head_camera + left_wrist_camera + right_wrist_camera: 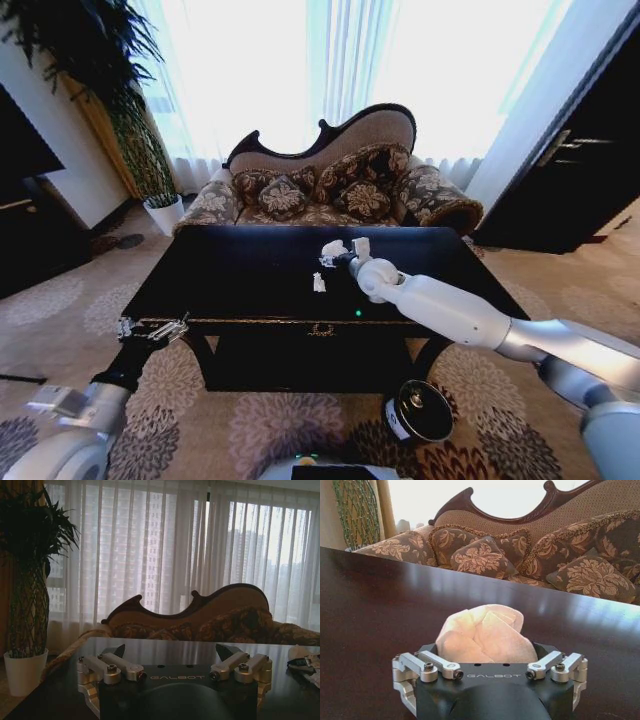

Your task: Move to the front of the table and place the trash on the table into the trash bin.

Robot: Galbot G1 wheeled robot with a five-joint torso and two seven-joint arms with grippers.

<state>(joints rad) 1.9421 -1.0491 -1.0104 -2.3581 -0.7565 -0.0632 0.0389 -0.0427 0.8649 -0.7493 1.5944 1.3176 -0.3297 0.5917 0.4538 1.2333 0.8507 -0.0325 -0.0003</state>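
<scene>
The right gripper takes hold of the lumpy white tissue (pixel 333 247) by its crumpled sides next, to drop it into the black trash bin (pixel 420 410).
My right gripper (pixel 338 250) reaches over the middle of the black table (pixel 230 270), open, with a lumpy white tissue (pixel 333 247) between its fingers. In the right wrist view the tissue (pixel 485 634) fills the gap between the jaws of the right gripper (pixel 485 642) and hides the fingertips. A tiny white scrap (pixel 319 283) lies on the tabletop just nearer to me. The black trash bin (pixel 420 410) stands on the carpet below the table's front right. My left gripper (pixel 152 328) hangs open at the table's front left corner, holding nothing.
A patterned sofa (pixel 330 185) stands close behind the table. A tall plant in a white pot (pixel 163 212) is at the back left and a dark door (pixel 570 170) at the right. Flowered carpet lies around the table.
</scene>
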